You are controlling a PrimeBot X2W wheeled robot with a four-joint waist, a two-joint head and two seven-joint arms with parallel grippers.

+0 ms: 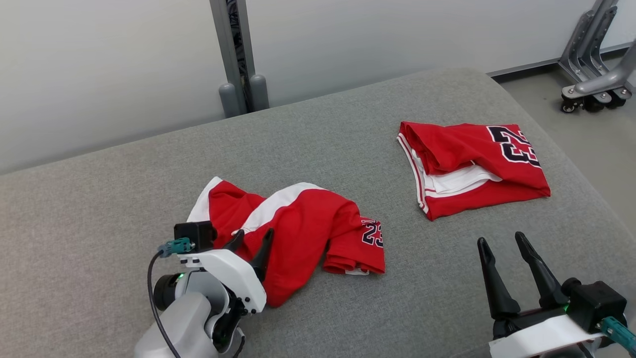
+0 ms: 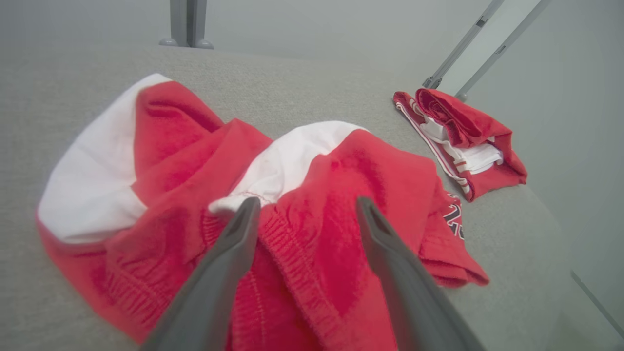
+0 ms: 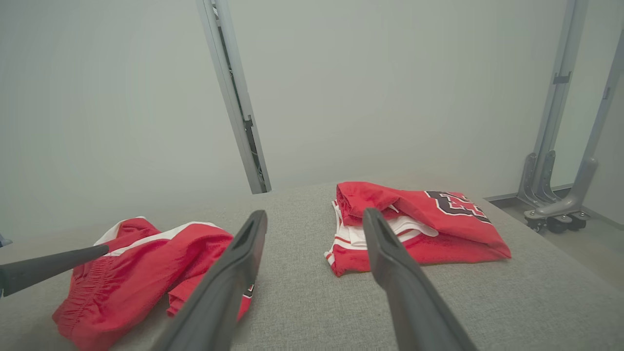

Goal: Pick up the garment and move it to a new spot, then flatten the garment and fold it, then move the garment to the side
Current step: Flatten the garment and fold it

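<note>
My left gripper is to help spread the shorts out flat, so it needs to grab the crumpled red shorts' [image 1: 304, 238] elastic waistband [image 1: 253, 244] next.
The garment [image 1: 303, 223] is a crumpled pair of red shorts with white panels and a dark "23", lying left of centre on the grey padded surface [image 1: 348, 144]. My left gripper [image 1: 252, 237] hovers open over its near edge, one finger on either side of the elastic waistband [image 2: 292, 253], with nothing pinched between them. In the left wrist view, the left gripper [image 2: 307, 202] points at the red and white folds. My right gripper [image 1: 501, 239] stands open at the lower right, apart from any cloth, and the right gripper [image 3: 314, 213] holds nothing.
A second red garment [image 1: 472, 166] with "23" on it lies folded at the right of the surface, also seen as a folded red bundle [image 3: 414, 224]. A grey post [image 1: 238, 54] stands behind the surface. A wheeled metal stand [image 1: 596, 74] is on the floor at the far right.
</note>
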